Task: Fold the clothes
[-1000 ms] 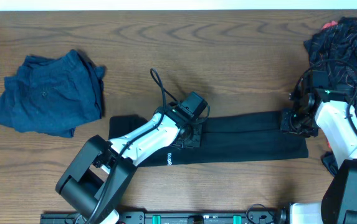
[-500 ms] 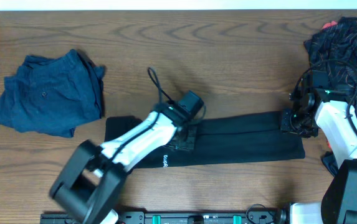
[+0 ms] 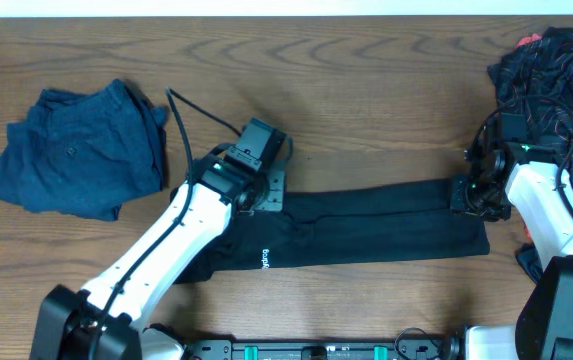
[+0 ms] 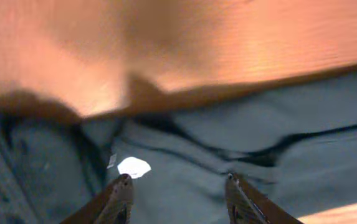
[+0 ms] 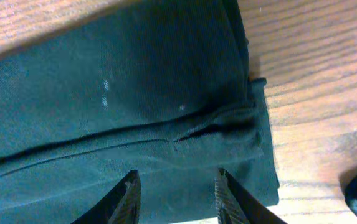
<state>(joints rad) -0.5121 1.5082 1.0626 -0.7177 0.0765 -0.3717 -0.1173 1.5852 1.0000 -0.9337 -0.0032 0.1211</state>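
My right gripper is about to fold the shirt toward the middle, so next it needs to pick up the folded black shirt near its end far from the lettering.
The black shirt lies folded into a long strip across the table's front middle, with small white lettering near its left part. My left gripper is open above the strip's left part, at its far edge. In the left wrist view the blurred fabric fills the space past the open fingers, with a small white hexagon logo by the left finger. My right gripper is open over the strip's right end. The right wrist view shows the open fingers over the fabric.
A dark blue garment lies crumpled at the left. A black garment with thin pale lines is heaped at the back right corner, behind my right arm. Bare wooden tabletop stretches behind the shirt.
My left arm has swung left and back along the shirt, from its middle towards its left part. The right arm has not moved.
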